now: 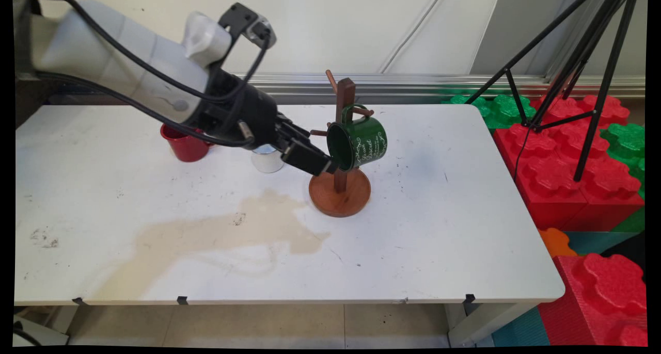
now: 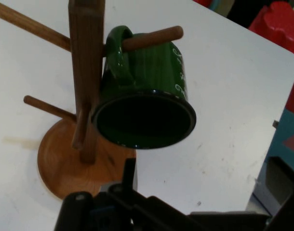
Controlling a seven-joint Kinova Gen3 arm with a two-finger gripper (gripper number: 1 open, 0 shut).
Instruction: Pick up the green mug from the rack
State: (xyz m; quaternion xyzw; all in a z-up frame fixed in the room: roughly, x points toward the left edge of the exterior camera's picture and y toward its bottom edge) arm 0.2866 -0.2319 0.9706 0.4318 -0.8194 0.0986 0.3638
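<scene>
The dark green mug's handle (image 1: pixel 348 111) should stay free to slide off the wooden peg, so my gripper needs to grab the mug by its rim (image 1: pixel 337 168) next.
A dark green enamel mug (image 1: pixel 361 142) with white lettering hangs by its handle on a peg (image 2: pixel 154 37) of a wooden mug tree (image 1: pixel 339 191). Its mouth tilts down toward the hand. In the hand view the mug (image 2: pixel 144 91) sits just above the fingers, beside the tree's post (image 2: pixel 86 57). My gripper (image 1: pixel 323 160) is just left of and below the mug's rim, close to it. The gripper (image 2: pixel 203 163) is open and nothing lies between its fingers.
A red cup (image 1: pixel 186 145) and a white cup (image 1: pixel 267 159) stand behind the arm at the table's back left. The arm's tan shadow (image 1: pixel 232 230) falls over the table's front. A black tripod (image 1: pixel 594 85) and red and green foam blocks (image 1: pixel 568 178) stand off the right edge.
</scene>
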